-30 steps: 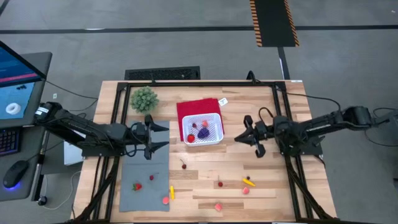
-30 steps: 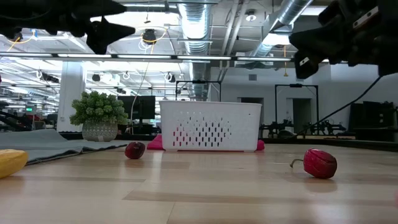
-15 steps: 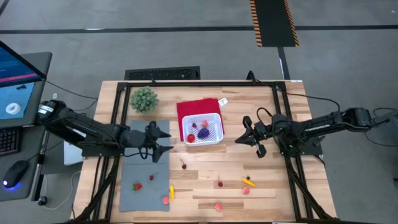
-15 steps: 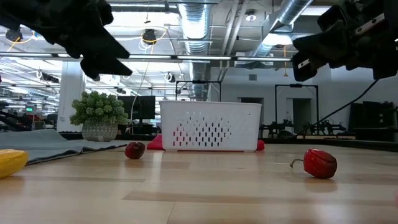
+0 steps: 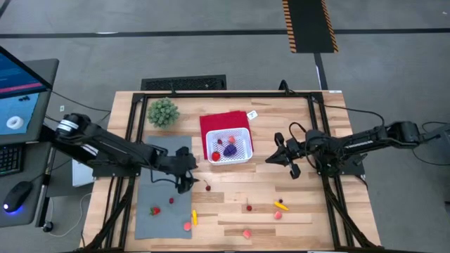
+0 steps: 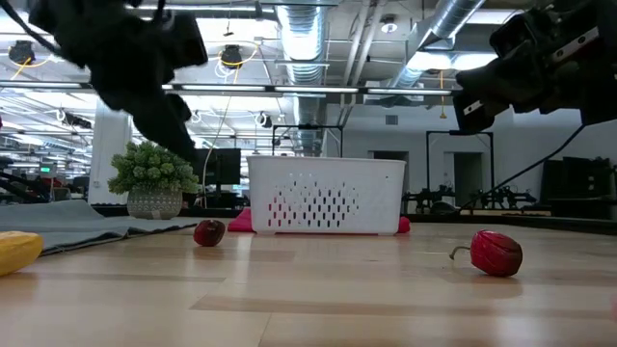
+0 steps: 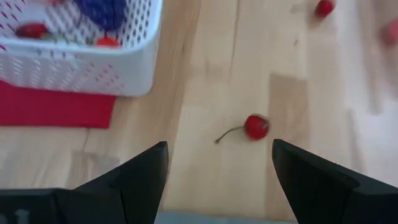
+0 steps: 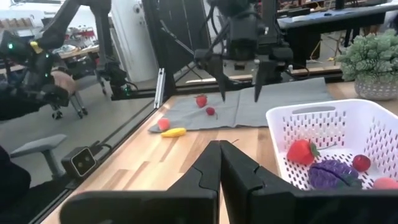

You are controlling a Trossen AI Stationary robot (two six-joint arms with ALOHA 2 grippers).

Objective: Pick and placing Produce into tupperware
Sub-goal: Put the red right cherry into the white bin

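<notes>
The left gripper grabs the cherry by its stem [image 5: 206,182] next, to put the cherry into the white tupperware [image 5: 230,146].
The white latticed tupperware [image 5: 230,146] stands on a red cloth [image 5: 218,121] and holds a strawberry, a purple piece and other red pieces [image 8: 323,165]. A red cherry [image 5: 207,187] lies on the wood just near of it. My left gripper [image 5: 188,181] is open and tipped down above the table, at the grey mat's right edge, just left of the cherry. In the left wrist view the cherry [image 7: 256,126] lies beyond the open fingers [image 7: 217,149]. My right gripper [image 5: 287,159] hangs shut and empty to the right of the tupperware.
More produce lies about: a strawberry [image 5: 155,210] and a pink piece [image 5: 188,225] on the grey mat [image 5: 163,204], a yellow piece [image 5: 195,217], a cherry [image 5: 249,207], and a yellow and pink pieces [image 5: 280,209] near the front. A green plant [image 5: 163,112] stands far left.
My left gripper has gone toward the table's right and near edges, down toward the cherry, and has tipped its fingers downward. It has stayed open.
</notes>
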